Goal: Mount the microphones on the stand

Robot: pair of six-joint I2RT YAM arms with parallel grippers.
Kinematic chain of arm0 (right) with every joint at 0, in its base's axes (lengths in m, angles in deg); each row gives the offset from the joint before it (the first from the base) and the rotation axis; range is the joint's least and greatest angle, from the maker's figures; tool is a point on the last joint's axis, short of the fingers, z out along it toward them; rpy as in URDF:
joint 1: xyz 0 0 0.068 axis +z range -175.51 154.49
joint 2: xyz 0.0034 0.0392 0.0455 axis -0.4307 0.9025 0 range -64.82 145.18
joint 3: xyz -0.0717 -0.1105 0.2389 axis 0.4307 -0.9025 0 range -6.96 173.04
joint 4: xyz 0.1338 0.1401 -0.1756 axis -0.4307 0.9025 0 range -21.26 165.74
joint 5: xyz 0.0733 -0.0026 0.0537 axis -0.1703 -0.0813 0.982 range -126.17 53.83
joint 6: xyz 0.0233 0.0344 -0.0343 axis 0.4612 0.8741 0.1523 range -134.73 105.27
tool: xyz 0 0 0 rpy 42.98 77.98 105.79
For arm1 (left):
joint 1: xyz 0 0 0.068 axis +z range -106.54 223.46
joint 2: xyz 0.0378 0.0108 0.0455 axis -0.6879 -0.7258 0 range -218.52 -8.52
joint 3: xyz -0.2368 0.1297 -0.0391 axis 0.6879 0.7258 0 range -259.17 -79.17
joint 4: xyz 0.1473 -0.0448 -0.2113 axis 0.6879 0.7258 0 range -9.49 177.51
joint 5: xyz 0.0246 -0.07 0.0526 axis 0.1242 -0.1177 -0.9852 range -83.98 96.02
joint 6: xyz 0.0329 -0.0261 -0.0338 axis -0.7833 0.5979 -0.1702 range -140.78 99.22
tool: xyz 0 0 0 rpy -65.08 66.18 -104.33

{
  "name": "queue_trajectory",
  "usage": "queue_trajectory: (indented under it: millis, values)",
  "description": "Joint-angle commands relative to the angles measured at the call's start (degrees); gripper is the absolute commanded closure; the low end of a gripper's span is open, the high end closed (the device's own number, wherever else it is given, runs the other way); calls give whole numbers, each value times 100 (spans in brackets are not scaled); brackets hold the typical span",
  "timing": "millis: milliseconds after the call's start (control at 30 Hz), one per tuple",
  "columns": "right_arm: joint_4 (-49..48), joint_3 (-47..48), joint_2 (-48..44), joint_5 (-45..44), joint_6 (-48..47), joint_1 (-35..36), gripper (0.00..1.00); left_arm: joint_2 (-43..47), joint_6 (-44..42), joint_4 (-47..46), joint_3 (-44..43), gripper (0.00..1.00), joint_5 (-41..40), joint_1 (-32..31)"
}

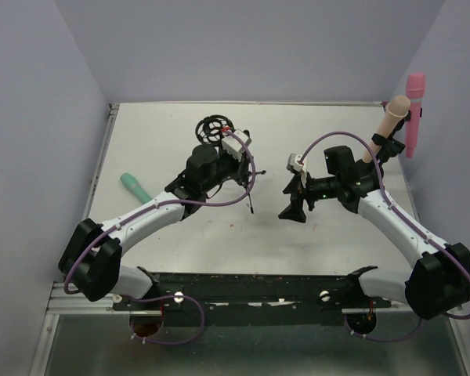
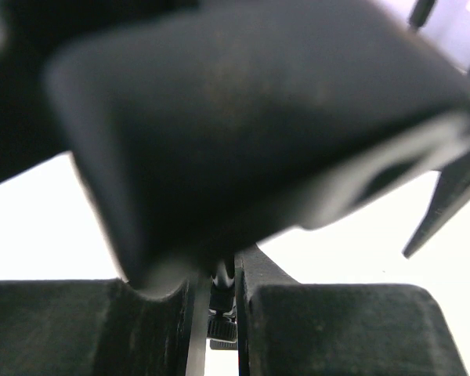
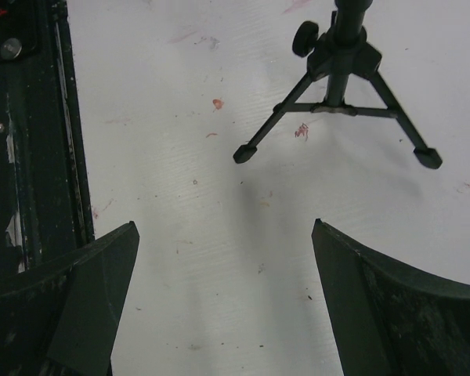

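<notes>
My left gripper should keep hold of the stand and move it about 6 cm to the right and about 5 cm back toward my base before letting go. Bare table lies between its feet and my open right gripper, so released now, the stand would end short.
A teal microphone point(image 1: 135, 186) lies on the table at the left. A pink microphone point(image 1: 415, 113) and a peach microphone point(image 1: 389, 125) stand up in black clips point(image 1: 388, 143) at the far right, behind my right arm. A small black tripod stand point(image 3: 343, 94) is held just above mid-table, with a round black holder point(image 1: 211, 128) beside its top. My left gripper point(image 1: 236, 166) is shut on the stand's thin pole point(image 2: 220, 276); a blurred black part fills most of the left wrist view. My right gripper point(image 1: 291, 207) is open and empty above bare table, just short of the tripod's feet, as the right wrist view shows point(image 3: 225, 225).
The table point(image 1: 329, 251) is white, with grey walls on three sides. A black rail point(image 3: 39, 141) carrying the arm bases runs along the near edge. The tripod's legs point(image 1: 251, 200) reach toward the middle of the table between the two grippers.
</notes>
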Motion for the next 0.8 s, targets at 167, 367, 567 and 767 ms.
queue_trajectory:
  millis: [167,367,567,767]
  values:
    - [202,34,43,-238,-248,14,0,-100,428,-922,137,83,-843,-880]
    - [237,34,43,-247,-283,5,0,-469,305,-1054,189,81,-1522,-1294]
    - [264,43,43,-256,-310,5,0,-566,332,-923,146,53,-1698,-1417]
    - [264,52,43,-282,-336,5,0,-399,463,-264,-39,27,-1654,-1453]
